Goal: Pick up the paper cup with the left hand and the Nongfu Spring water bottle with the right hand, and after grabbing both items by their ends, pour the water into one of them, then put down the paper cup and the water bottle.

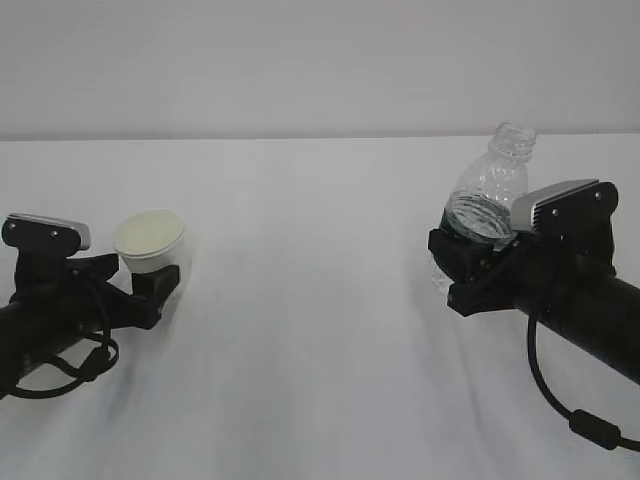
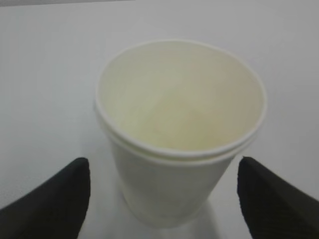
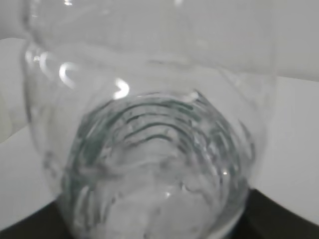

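My left gripper grips the paper cup by its lower part next, keeping its rim free, to hold the cup for the poured water.
The white paper cup [image 1: 150, 240] stands on the white table, its cream inside showing in the left wrist view [image 2: 179, 94]. My left gripper [image 1: 157, 282] is open around the cup's lower part. Its black fingertips [image 2: 65, 194] stand on either side with a gap to the cup wall. The capless clear Nongfu Spring water bottle [image 1: 487, 190] leans to the right with its mouth up. My right gripper [image 1: 468, 268] is shut on its lower part, at the clear wall around the water. The bottle fills the right wrist view [image 3: 149, 149], with clear water [image 3: 149, 204] at its bottom.
The white table [image 1: 320, 330] runs back to a plain grey wall. A black cable [image 1: 560, 400] hangs below the right arm. Another cable loops under the left arm [image 1: 70, 370].
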Available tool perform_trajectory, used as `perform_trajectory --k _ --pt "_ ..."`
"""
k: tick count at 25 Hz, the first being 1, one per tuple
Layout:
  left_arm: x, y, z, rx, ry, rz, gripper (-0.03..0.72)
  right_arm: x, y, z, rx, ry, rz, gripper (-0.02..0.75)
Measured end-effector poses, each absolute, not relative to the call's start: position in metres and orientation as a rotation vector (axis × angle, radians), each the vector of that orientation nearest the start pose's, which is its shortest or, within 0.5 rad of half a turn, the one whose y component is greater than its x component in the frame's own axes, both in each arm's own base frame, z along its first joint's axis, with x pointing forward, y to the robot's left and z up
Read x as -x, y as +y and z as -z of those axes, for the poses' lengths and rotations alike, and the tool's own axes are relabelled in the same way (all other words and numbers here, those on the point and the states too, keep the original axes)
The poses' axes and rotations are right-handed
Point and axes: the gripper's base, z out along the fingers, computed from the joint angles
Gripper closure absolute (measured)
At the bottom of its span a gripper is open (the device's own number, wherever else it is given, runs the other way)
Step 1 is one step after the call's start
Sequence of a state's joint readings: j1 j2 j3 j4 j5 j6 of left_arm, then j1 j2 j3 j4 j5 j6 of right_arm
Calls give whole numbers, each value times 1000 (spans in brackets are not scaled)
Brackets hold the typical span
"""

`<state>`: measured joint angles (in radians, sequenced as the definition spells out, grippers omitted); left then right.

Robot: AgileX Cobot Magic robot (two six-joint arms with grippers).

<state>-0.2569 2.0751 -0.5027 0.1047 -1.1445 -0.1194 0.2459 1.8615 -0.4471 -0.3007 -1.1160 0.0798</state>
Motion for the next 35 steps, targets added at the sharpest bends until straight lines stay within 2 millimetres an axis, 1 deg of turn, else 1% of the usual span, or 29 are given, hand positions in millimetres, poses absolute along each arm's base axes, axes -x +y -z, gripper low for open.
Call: perform_trajectory --k 5,10,16,22,35 --pt "-295 -86 -75 -234 1884 315 -1 -271 93 -124 461 1748 -378 339" --pt "-302 -88 -73 -234 1875 316 -1 -271 93 -124 461 1748 -378 339" --pt "-310 -90 -65 -230 1878 316 -1 -271 93 -124 461 1748 -378 339" --pt "-317 -92 -64 -223 1867 322 3 -271 93 -124 461 1748 -378 339" --pt "-319 -91 -65 -202 1862 312 16 -271 93 -124 461 1748 -378 339"
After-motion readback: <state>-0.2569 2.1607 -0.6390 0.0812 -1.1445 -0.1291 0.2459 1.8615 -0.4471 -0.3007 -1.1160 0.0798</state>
